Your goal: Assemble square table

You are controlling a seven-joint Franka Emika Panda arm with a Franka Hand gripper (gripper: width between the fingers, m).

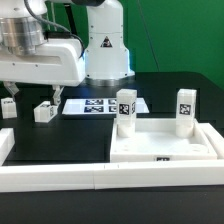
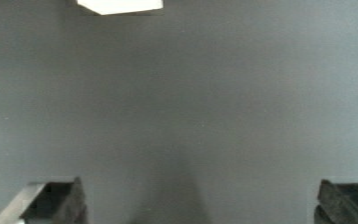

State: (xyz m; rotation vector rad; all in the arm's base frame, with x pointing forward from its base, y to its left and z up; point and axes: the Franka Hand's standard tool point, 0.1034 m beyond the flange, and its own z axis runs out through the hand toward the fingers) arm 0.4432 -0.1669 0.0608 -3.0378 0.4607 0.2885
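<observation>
I should grab the loose leg by its plain end (image 1: pixel 45 114) next. Then it can fit upright into an empty corner.
The square table top (image 1: pixel 150 140) lies at the exterior view's right, white with a raised rim. Two white tagged legs stand upright in its far corners, one on the left (image 1: pixel 125 109) and one on the right (image 1: pixel 185 108). Two more legs lie loose on the black table, one (image 1: pixel 43 112) and another (image 1: pixel 8 106) at the left edge. My gripper (image 2: pixel 194 205) is open and empty over bare table. Its fingers (image 2: pixel 48 203) stand wide apart. A white piece (image 2: pixel 119 6) shows at the wrist view's edge. The arm's hand (image 1: pixel 40 58) hangs above the loose legs.
The marker board (image 1: pixel 100 105) lies flat behind the table top. A long white border wall (image 1: pixel 100 180) runs along the front and up the left side (image 1: pixel 5 140). The robot base (image 1: pixel 105 45) stands at the back.
</observation>
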